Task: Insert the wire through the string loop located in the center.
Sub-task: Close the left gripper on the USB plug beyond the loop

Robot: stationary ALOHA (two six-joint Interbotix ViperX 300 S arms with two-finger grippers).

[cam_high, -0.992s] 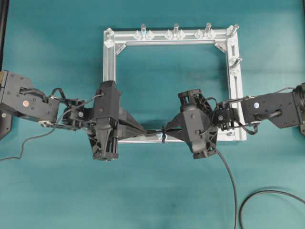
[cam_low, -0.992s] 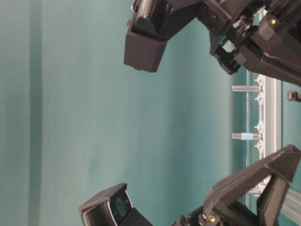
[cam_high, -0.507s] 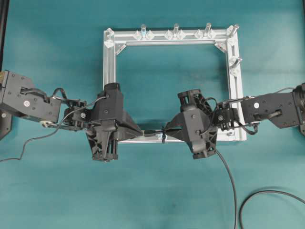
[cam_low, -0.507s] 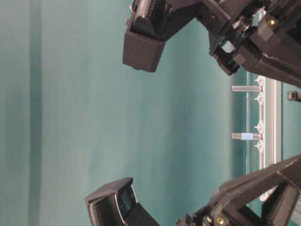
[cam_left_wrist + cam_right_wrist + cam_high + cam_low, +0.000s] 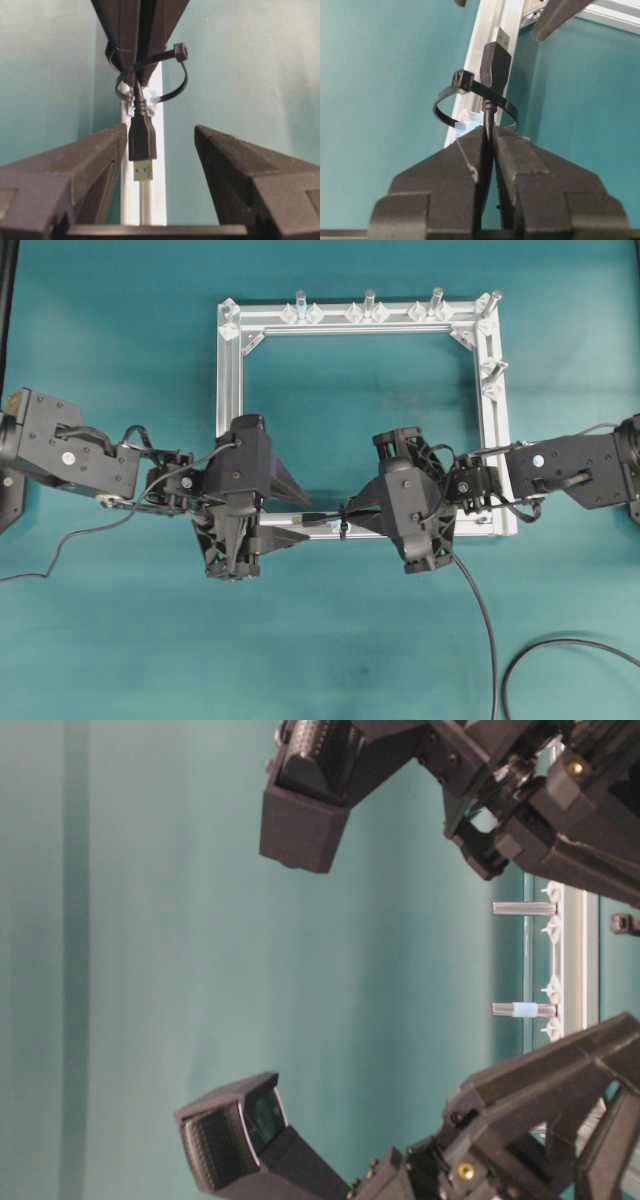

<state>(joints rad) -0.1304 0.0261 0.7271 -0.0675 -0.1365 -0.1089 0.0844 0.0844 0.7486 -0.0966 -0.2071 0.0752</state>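
The left gripper grabs the wire by its black plug [image 5: 314, 518] next, since the cable-tie loop [image 5: 343, 521] and my right gripper crowd everything behind the plug.
The wire [image 5: 482, 612] runs up from the lower right into my right gripper [image 5: 362, 514], which is shut on it just behind the cable-tie loop [image 5: 343, 521]. The loop is a thin black tie standing on the frame's near silver bar [image 5: 478, 529]. The wire passes through the loop [image 5: 470, 98], and its black plug [image 5: 495, 62] with the gold tip sticks out on the far side. In the left wrist view the plug [image 5: 142, 141] hangs free between the spread fingers [image 5: 97, 157] of my left gripper [image 5: 160, 130], touching neither. My left gripper [image 5: 297, 510] is open.
The square aluminium frame [image 5: 230, 390] lies on the teal table, with upright silver pegs [image 5: 369, 302] along its far bar and right side. Slack wire curls at the lower right [image 5: 560, 648]. A thin arm cable [image 5: 60, 540] trails at the left.
My left gripper has opened and let go of the plug, and its arm has shifted slightly right. The right gripper, wire and loop have stayed in place.
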